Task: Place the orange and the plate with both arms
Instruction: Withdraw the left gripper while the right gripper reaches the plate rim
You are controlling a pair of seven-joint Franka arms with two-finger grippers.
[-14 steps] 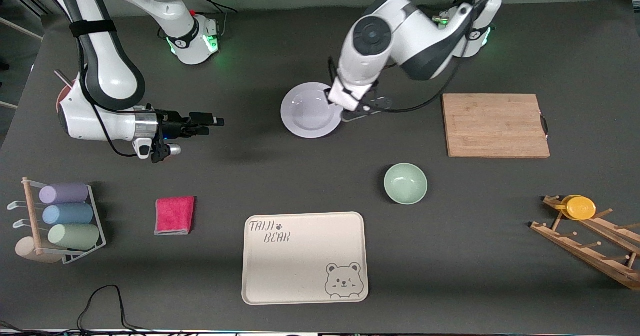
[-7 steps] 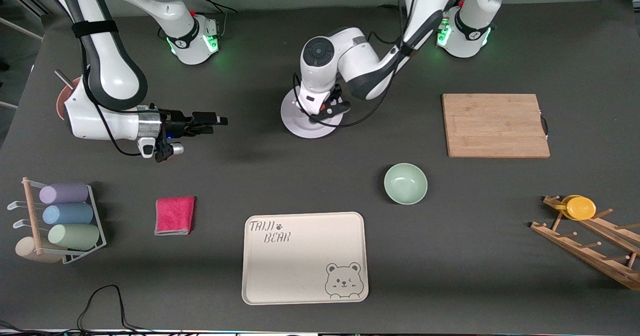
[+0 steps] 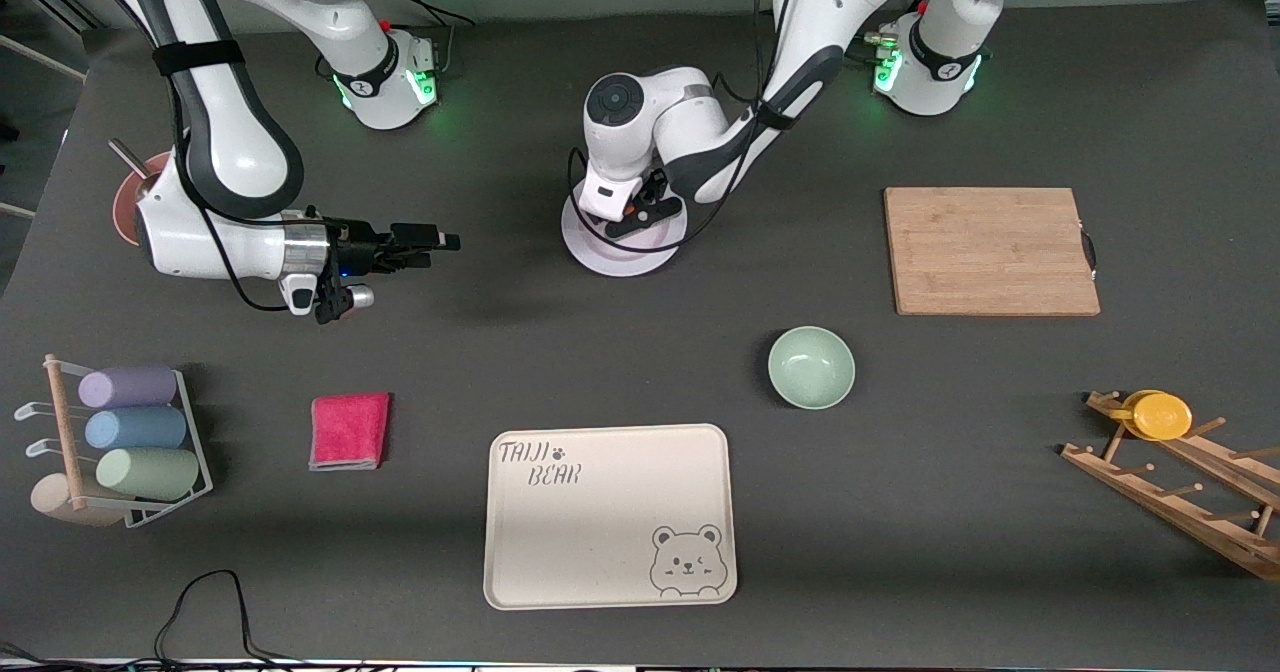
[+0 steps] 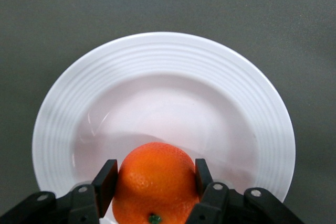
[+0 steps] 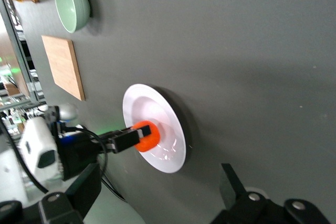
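Note:
The orange is low over the white plate's hollow, inside the plate's rim, so it is time to open my left gripper now.
The white plate point(image 3: 610, 257) lies on the dark table between the two arm bases. My left gripper point(image 3: 632, 214) hangs low over it and is shut on the orange point(image 4: 155, 182), one finger on each side. The left wrist hides the orange in the front view. The left wrist view shows the plate's middle point(image 4: 163, 51) under the fruit. The right wrist view shows the plate point(image 5: 168, 150) with the orange point(image 5: 147, 136) held in it. My right gripper point(image 3: 440, 242) is open and empty above the table, beside the plate toward the right arm's end.
A pale green bowl point(image 3: 811, 367) and a cream bear-print tray point(image 3: 610, 515) lie nearer the camera. A wooden board point(image 3: 990, 250) and a peg rack with a yellow cup point(image 3: 1160, 415) are toward the left arm's end. A pink cloth point(image 3: 349, 431) and a cup rack point(image 3: 130, 430) are toward the right arm's end.
The left arm has swung its gripper from the plate's edge to over the plate and lowered it. The right gripper has crept slightly toward the plate.

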